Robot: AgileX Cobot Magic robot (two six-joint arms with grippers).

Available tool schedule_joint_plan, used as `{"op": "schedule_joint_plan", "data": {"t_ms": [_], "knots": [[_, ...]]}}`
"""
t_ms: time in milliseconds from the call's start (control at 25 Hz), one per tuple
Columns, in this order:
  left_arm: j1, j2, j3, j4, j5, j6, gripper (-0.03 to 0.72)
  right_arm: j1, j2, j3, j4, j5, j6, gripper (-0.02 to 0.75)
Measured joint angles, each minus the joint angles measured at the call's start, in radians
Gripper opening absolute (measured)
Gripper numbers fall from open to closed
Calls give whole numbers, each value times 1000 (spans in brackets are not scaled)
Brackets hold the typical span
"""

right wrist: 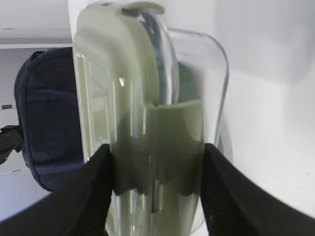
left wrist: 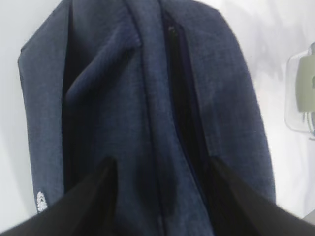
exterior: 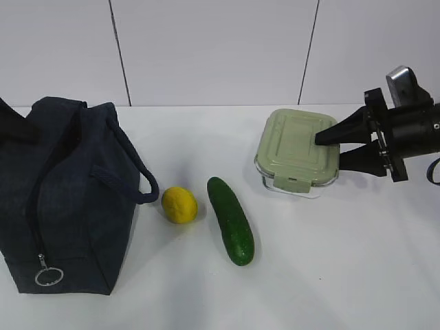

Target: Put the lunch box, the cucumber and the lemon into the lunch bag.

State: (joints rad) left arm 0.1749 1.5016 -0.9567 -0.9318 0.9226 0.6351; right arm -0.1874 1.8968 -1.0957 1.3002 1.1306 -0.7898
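My left gripper grabs the lunch bag by the fabric fold beside its zipper line next. That fold stands up while the bag's side panel spreads wide and slack.
The dark navy lunch bag stands at the left, its ring pull low on the near side. The yellow lemon and the dark green cucumber lie on the table beside it. At the right, my right gripper is shut on the lunch box, one finger on the pale green lid and one under the glass base. My left gripper stands open over the bag's top, its fingers either side of a fabric ridge by the zipper line.
A white tabletop meets a white panelled wall behind. The bag's loop handle droops toward the lemon. The lunch box's corner shows at the right edge of the left wrist view.
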Motion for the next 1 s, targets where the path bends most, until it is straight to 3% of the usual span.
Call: {"op": "schedule_joint_plan", "data": {"t_ms": [160,280,520,600,1000], "knots": [[0,27,0,0,13,4,393,37,0,-32,-4,0,18,391],[0,29,0,-9,14,4,338,67,0,-52,-5,2,39,391],[0,29,0,-10,15,4,60,108,0,-96,34,11,84,391],[0,29,0,-10,15,6,4,117,0,-120,50,11,124,391],[0,8,0,-16,11,8,-6,217,0,-266,57,16,282,391]]}}
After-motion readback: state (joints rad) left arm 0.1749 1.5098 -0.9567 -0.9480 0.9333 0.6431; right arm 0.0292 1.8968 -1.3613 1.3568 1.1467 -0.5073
